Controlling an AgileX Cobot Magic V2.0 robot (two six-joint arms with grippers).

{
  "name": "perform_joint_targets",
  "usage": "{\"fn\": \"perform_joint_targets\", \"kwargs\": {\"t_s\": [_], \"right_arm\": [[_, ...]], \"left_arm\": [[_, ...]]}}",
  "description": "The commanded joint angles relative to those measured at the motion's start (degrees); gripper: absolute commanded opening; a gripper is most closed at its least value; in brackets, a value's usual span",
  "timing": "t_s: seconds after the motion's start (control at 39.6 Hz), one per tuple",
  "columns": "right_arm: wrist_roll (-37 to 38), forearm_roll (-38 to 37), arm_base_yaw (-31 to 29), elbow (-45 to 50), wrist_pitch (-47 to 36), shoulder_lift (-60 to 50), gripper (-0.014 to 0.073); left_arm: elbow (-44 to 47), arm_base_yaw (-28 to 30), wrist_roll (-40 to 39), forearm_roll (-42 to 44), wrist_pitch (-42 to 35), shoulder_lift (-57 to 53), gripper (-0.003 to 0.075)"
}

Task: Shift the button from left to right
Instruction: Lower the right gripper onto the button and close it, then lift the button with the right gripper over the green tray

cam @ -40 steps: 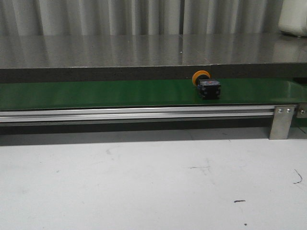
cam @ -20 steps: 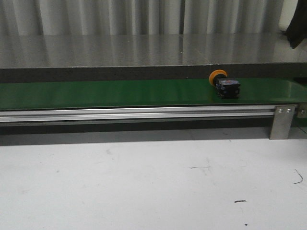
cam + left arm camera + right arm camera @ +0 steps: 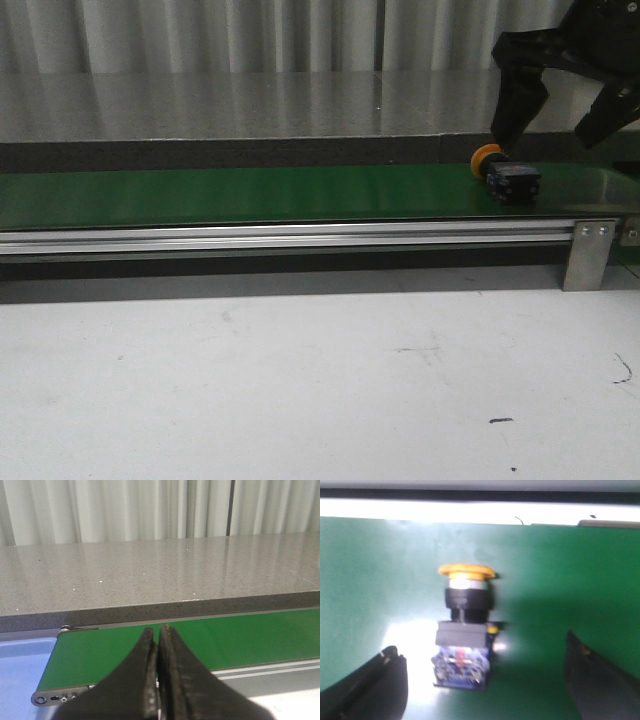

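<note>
My right gripper's fingers are still above the button's black body (image 3: 513, 183), so it is too early to close and lowering comes next.
The button (image 3: 508, 176) lies on its side near the right end of the green belt (image 3: 250, 195), its yellow-orange head pointing left and back and its black body toward the front. My right gripper (image 3: 548, 138) hangs open just above it, one finger close over the head and the other further right. In the right wrist view the button (image 3: 465, 630) lies between the two spread fingers (image 3: 375, 685), touching neither. My left gripper (image 3: 159, 631) is shut and empty over the belt's left end (image 3: 250, 635); it is out of the front view.
A grey speckled counter (image 3: 250, 105) runs behind the belt, with curtains beyond. An aluminium rail (image 3: 280, 238) and a metal bracket (image 3: 587, 255) edge the belt's front. A white table (image 3: 300, 390) lies in front. A pale blue surface (image 3: 20, 670) sits beside the belt's left end.
The button has travelled to the right along the belt. My right gripper has come down into view from the upper right and now hangs open over the button.
</note>
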Motion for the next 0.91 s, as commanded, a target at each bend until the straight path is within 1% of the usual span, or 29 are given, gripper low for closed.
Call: {"fn": "perform_joint_targets", "kwargs": {"t_s": [0.0, 0.25, 0.38, 0.43, 0.53, 0.66, 0.73, 0.81, 0.88], "right_arm": [[-0.3, 0.0, 0.1, -3.6, -1.1, -0.8, 0.0645], [-0.3, 0.0, 0.1, -5.7, 0.0, 4.3, 0.0644], [-0.3, 0.0, 0.1, -5.8, 0.0, 4.9, 0.0643], [-0.3, 0.0, 0.1, -5.8, 0.2, 4.9, 0.0624], [-0.3, 0.0, 0.1, -5.8, 0.8, 4.9, 0.0509], [-0.3, 0.0, 0.1, -5.8, 1.2, 4.9, 0.0314], [-0.3, 0.0, 0.1, -5.8, 1.3, 4.8, 0.0234], [-0.3, 0.0, 0.1, -5.8, 1.3, 4.5, 0.0192], [-0.3, -0.1, 0.1, -5.8, 1.3, 4.0, 0.019]], "left_arm": [[-1.3, -0.4, -0.5, -0.8, -4.8, 0.5, -0.0021], [-1.3, -0.4, -0.5, -0.8, -4.8, 0.5, -0.0021], [-1.3, -0.4, -0.5, -0.8, -4.8, 0.5, -0.0021], [-1.3, -0.4, -0.5, -0.8, -4.8, 0.5, -0.0021], [-1.3, -0.4, -0.5, -0.8, -4.8, 0.5, -0.0021], [-1.3, -0.4, -0.5, -0.8, -4.8, 0.5, -0.0021], [-1.3, -0.4, -0.5, -0.8, -4.8, 0.5, -0.0021], [-1.3, -0.4, -0.5, -0.8, -4.8, 0.5, -0.0021], [-1.3, -0.4, -0.5, -0.8, -4.8, 0.5, -0.0021]]}}
